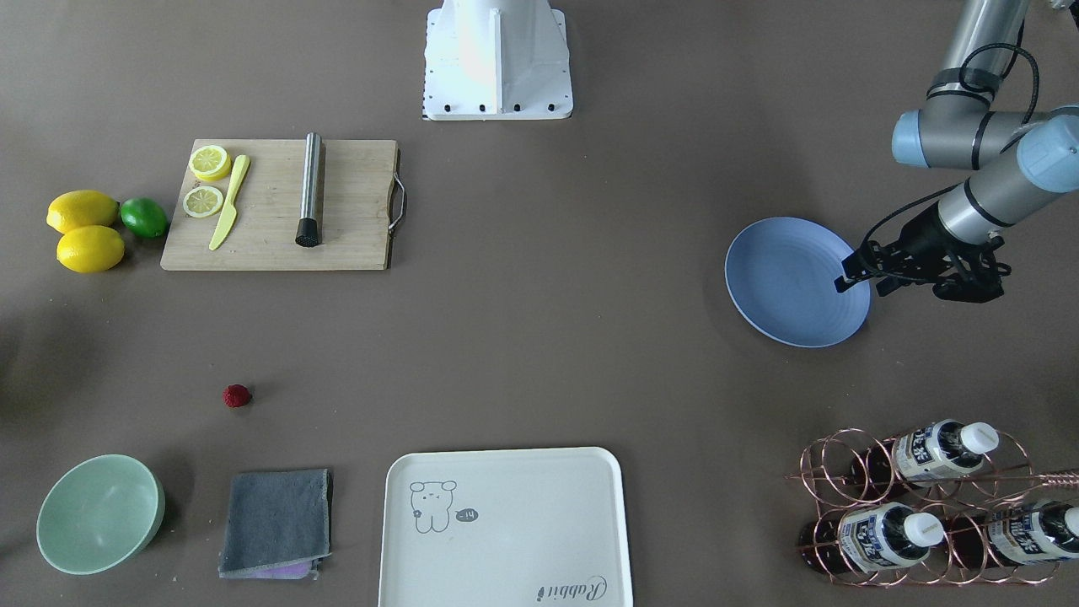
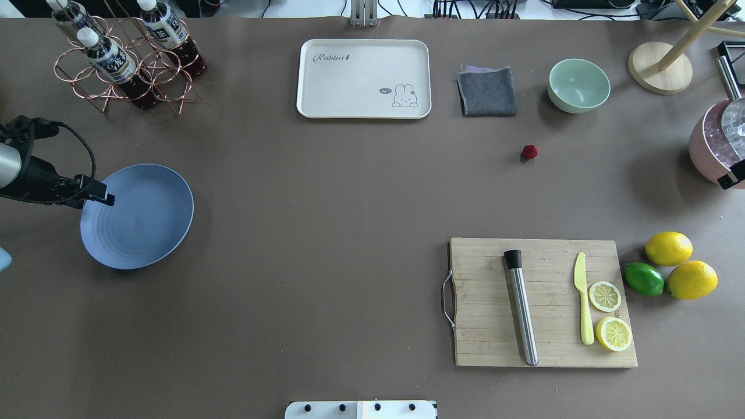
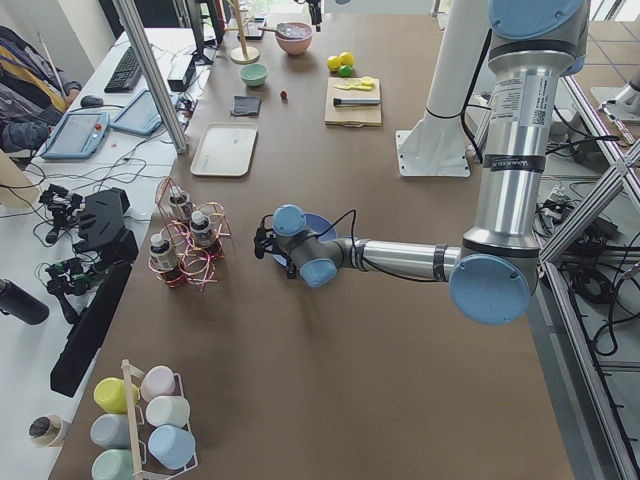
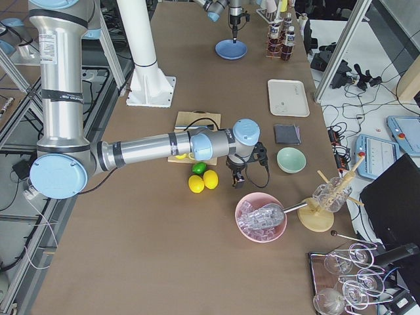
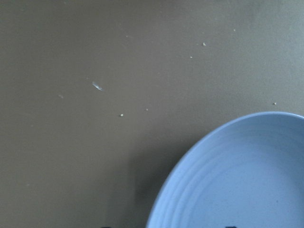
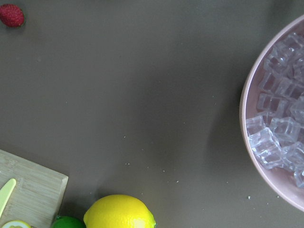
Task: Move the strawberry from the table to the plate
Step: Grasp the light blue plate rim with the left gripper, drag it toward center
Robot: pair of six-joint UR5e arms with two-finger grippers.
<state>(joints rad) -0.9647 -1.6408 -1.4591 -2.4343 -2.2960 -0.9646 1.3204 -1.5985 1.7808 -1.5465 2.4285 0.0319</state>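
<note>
My gripper's open fingers are much narrower than the plate, so my left gripper will next grab the plate by its thin raised rim [image 1: 860, 289] [image 5: 159, 209].
The strawberry [image 2: 529, 152] [image 1: 237, 395], small and dark red, lies on the bare table [image 2: 326, 203] in front of the grey cloth. It also shows at the top left corner of the right wrist view [image 6: 11, 15]. Far across the table sits the light-blue plate [image 2: 137, 215] [image 1: 797, 282] [image 5: 237, 180], with nothing on it. My left gripper [image 1: 861, 285] [image 2: 109, 200] hovers over the plate's outer rim, open and holding nothing. My right gripper [image 4: 238, 184] hangs above the table between the lemons and the pink bowl; I cannot tell whether it is open or shut.
A wooden cutting board [image 2: 541, 302] carries a metal muddler, a yellow knife and lemon slices. Lemons [image 2: 669, 248] and a lime lie beside it. A pink bowl of ice [image 6: 285, 118], mint bowl [image 2: 578, 85], grey cloth [image 2: 486, 91], cream tray [image 2: 364, 78] and bottle rack [image 2: 125, 64] line the edges.
</note>
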